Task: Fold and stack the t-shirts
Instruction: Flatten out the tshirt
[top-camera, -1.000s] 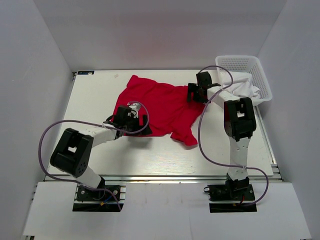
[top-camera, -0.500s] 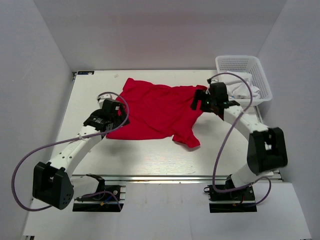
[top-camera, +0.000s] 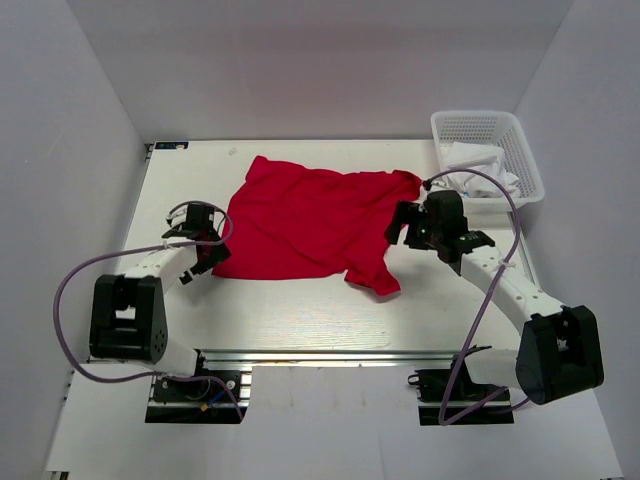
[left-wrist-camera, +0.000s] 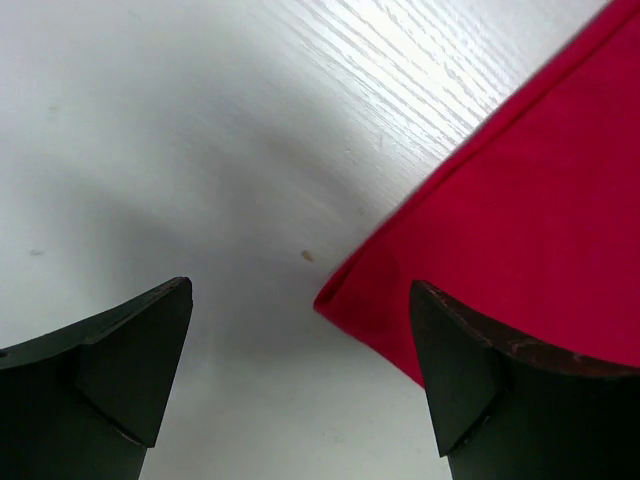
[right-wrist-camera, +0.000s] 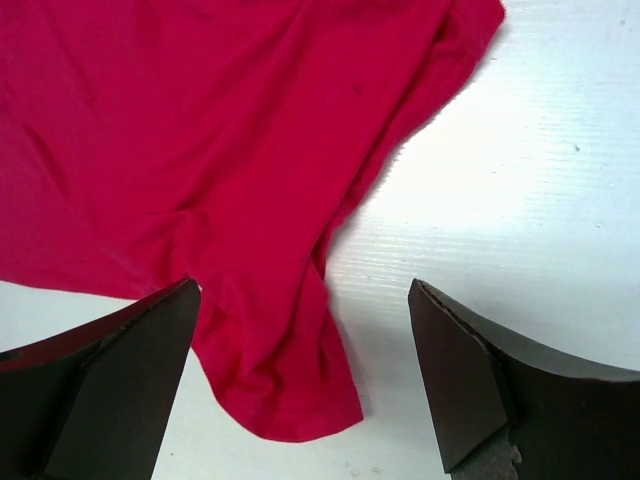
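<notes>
The red t-shirt's near corner (top-camera: 217, 274) (left-wrist-camera: 342, 303) is the part my left gripper should grab next. Then both grippers can stretch the t-shirt and spread it for folding.
A bright red t-shirt (top-camera: 310, 220) lies spread on the white table, one sleeve sticking out at its near right. My left gripper (top-camera: 203, 252) is open and empty, low at the shirt's near left corner; in the left wrist view that corner (left-wrist-camera: 520, 220) lies between the jaws, nearer the right one. My right gripper (top-camera: 402, 225) is open and empty above the shirt's right edge. The right wrist view shows the sleeve (right-wrist-camera: 280, 370) between the spread jaws.
A white plastic basket (top-camera: 490, 150) at the back right holds white cloth (top-camera: 480, 175). Grey walls close in the table on three sides. An aluminium rail (top-camera: 330, 355) runs along the near edge.
Both arms have swung outward and nearer. The left gripper left the shirt's left part for its near left corner; the right came off the far right edge. The shirt lies flatter and wider.
</notes>
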